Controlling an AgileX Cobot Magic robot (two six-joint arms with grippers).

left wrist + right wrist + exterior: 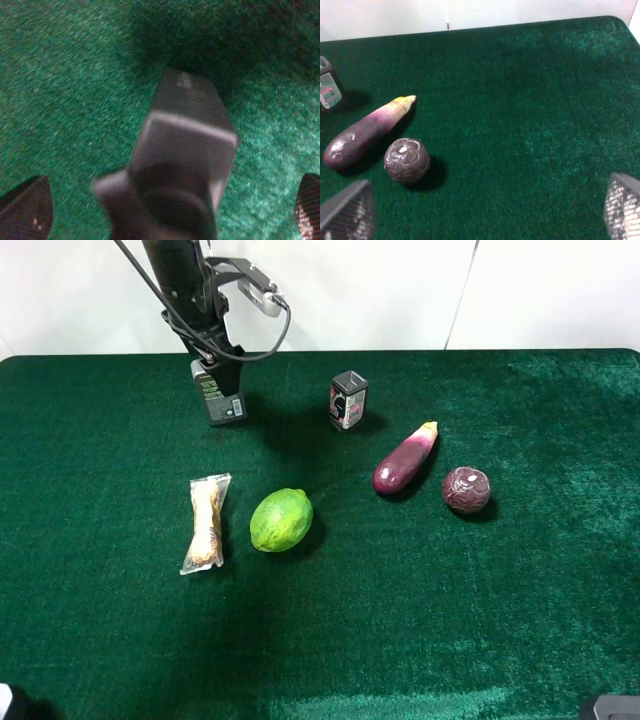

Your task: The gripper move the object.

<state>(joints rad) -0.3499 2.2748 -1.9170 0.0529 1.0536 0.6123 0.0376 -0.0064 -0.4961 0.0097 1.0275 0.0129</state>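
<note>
My left gripper takes hold of the grey bottle by its upper body [210, 382] next, to move it across the green cloth [350, 610].
The object, a flat grey bottle [222, 395] with a black pump cap and a green-and-white label, stands upright on the green cloth at the back left. My left gripper [218, 355] hangs right above it. In the left wrist view the bottle [185, 145] is seen from above, blurred, between the two fingertips. The left gripper [167, 206] is open, with both fingers well clear of the bottle's sides. My right gripper [485, 207] is open and empty over the right part of the table.
A small black can [348, 400] with a red-white label stands at the back middle. An eggplant [404, 460] and a dark purple ball [466, 489] lie to the right. A lime [281, 520] and a wrapped snack [206, 522] lie in the middle left.
</note>
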